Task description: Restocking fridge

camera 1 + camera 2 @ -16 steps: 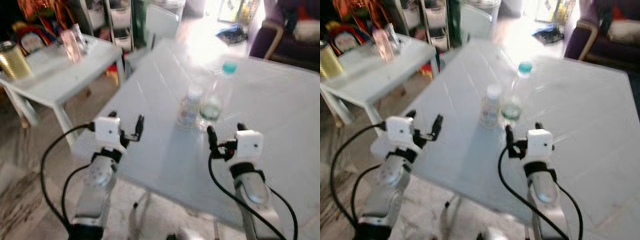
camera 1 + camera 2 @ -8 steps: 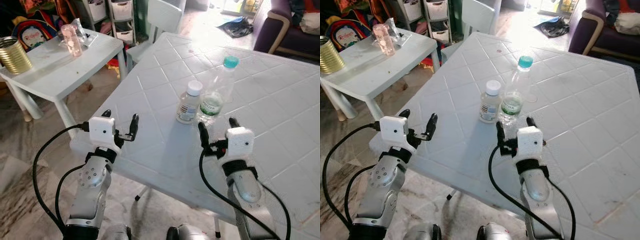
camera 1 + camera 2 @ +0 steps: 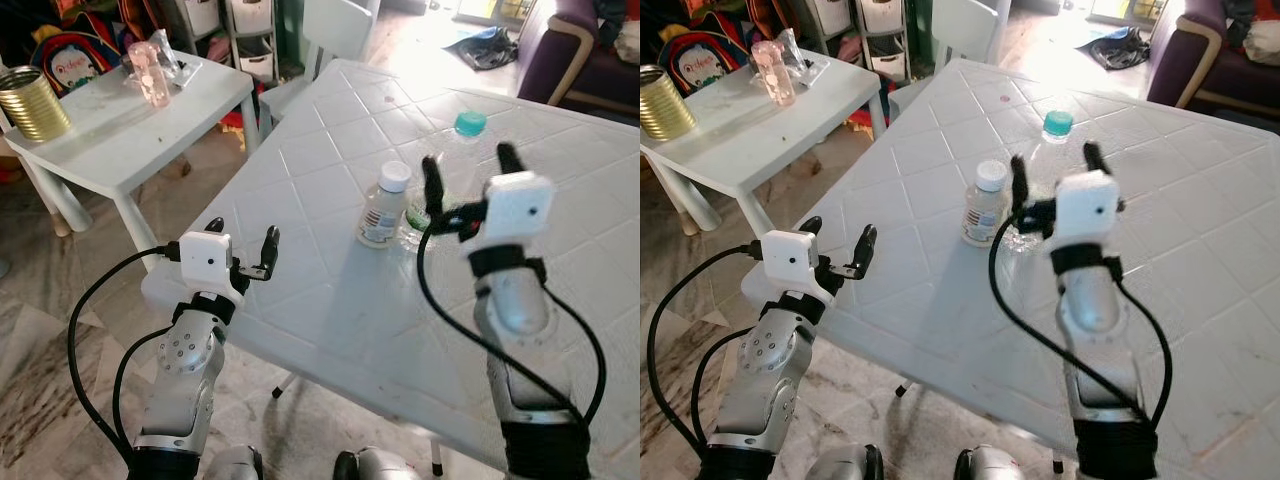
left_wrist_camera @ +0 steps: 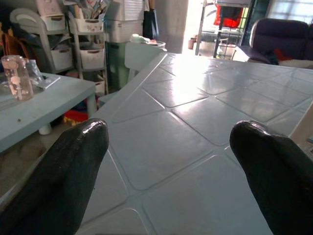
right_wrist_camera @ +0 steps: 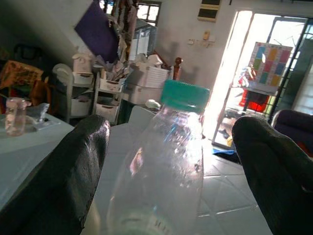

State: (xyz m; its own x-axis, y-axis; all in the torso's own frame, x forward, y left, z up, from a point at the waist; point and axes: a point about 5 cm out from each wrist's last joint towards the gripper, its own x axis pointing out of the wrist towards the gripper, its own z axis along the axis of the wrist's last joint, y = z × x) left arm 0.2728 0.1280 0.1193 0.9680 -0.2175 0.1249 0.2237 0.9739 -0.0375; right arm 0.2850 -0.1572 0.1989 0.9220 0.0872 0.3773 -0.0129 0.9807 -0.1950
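Observation:
I need to grip the clear bottle with my right gripper next, by its neck just under the green cap (image 3: 467,142) (image 5: 178,120), to restock the fridge.
A tall clear bottle with a teal cap (image 3: 466,124) stands on the white tiled table (image 3: 330,300). Touching its left side is a small bottle with a white cap (image 3: 383,205). My right gripper (image 3: 468,172) is raised at the tall bottle's upper part and open, one black finger on each side of it. In the right wrist view the tall bottle (image 5: 166,166) stands between the fingers (image 5: 58,181), apart from both. My left gripper (image 3: 242,235) hovers open over the table's near left corner, nothing between its fingers (image 4: 63,171).
A low white side table (image 3: 120,140) to the left carries a gold tin (image 3: 30,100) and a pink cup (image 3: 148,75). A white chair (image 3: 335,25) stands beyond the table, shelves with bins behind it. A purple sofa (image 3: 590,50) is at the far right.
My right arm has lifted and moved forward, so its open fingers now straddle the tall bottle's upper part. The left arm has stayed put. The earlier blur has cleared.

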